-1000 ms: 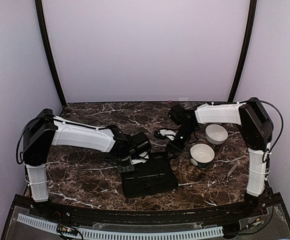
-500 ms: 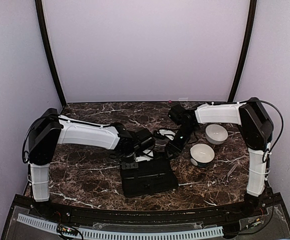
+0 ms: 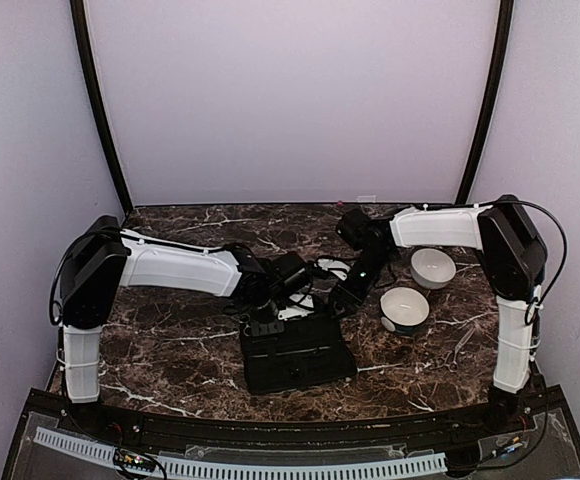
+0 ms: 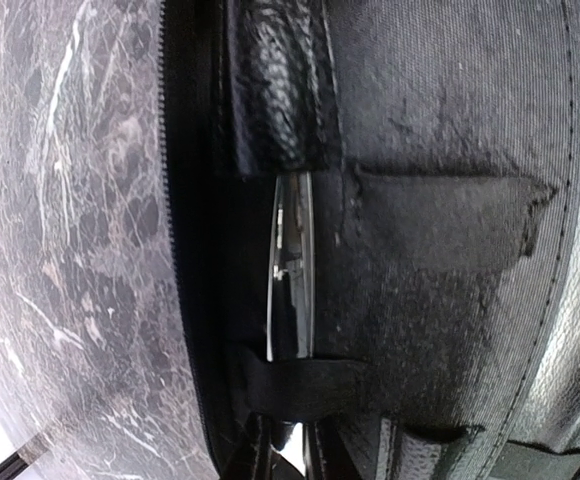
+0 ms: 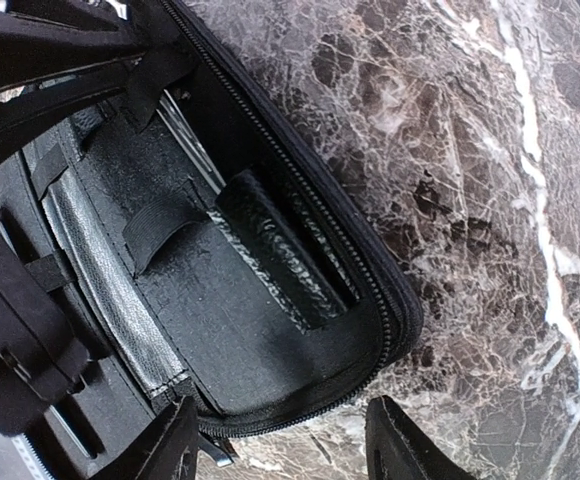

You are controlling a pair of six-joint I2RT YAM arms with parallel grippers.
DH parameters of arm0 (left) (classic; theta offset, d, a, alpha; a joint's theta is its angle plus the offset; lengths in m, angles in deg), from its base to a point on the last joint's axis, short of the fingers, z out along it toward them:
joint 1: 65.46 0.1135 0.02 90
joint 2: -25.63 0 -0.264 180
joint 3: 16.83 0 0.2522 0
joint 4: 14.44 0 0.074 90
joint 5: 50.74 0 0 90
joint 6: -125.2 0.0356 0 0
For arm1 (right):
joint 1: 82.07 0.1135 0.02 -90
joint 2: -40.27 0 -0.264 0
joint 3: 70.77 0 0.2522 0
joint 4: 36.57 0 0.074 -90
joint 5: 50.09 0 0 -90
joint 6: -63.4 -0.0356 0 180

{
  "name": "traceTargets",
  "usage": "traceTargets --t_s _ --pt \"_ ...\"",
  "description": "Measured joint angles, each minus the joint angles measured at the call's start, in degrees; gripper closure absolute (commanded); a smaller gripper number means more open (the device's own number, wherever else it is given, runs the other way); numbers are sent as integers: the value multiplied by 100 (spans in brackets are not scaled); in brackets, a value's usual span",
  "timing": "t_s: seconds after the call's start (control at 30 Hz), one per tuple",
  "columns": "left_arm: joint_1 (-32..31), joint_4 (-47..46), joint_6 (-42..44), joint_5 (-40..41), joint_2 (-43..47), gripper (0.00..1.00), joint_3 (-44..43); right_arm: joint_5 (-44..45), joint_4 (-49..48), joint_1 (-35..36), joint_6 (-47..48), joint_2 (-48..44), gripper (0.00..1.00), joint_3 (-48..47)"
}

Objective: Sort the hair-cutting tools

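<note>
The scissors would rest in the case (image 3: 295,355) under the elastic strap, in the sleeve, so it is time now for my left gripper to let go of them.
The black zip case (image 3: 295,355) lies open in the middle of the table. Inside it, silvery scissors (image 4: 292,270) sit under an elastic strap (image 4: 300,385). My left gripper (image 4: 305,462) is low over the case's left part, its dark fingers shut on the scissors' near end. My right gripper (image 5: 285,450) is open at the case's far right corner (image 5: 390,330). One finger (image 5: 165,450) is over the lining, the other (image 5: 405,450) is over the marble. In the top view the left gripper (image 3: 263,325) and right gripper (image 3: 342,298) flank the case's far edge.
Two white bowls (image 3: 433,267) (image 3: 404,309) stand right of the case. A thin silvery piece (image 3: 460,345) lies on the marble near the right arm's base. Walls close in behind and on both sides.
My left arm has reached further right along the case's far edge. The right arm has stayed put, and its jaws have narrowed a little.
</note>
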Motion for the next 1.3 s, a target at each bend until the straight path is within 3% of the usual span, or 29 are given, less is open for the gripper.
traceTargets --t_s 0.13,0.43,0.63,0.87,1.03,1.3 --pt "7 -55 -39 -70 -20 99 -20 -26 0 0 0 0 43 0" --pt "9 -131 -199 -59 -15 76 -7 -61 -2 0 4 0 43 0" --pt "22 -105 -337 -70 245 67 129 -59 -2 0 24 0 43 2" --pt "26 28 -623 142 1233 67 763 -59 -7 0 33 0 43 7" --pt "262 22 -968 -2 2092 78 1196 -61 -2 0 52 0 43 22" --pt "769 26 -1228 -562 2142 81 1580 -70 48 0 118 201 44 -90"
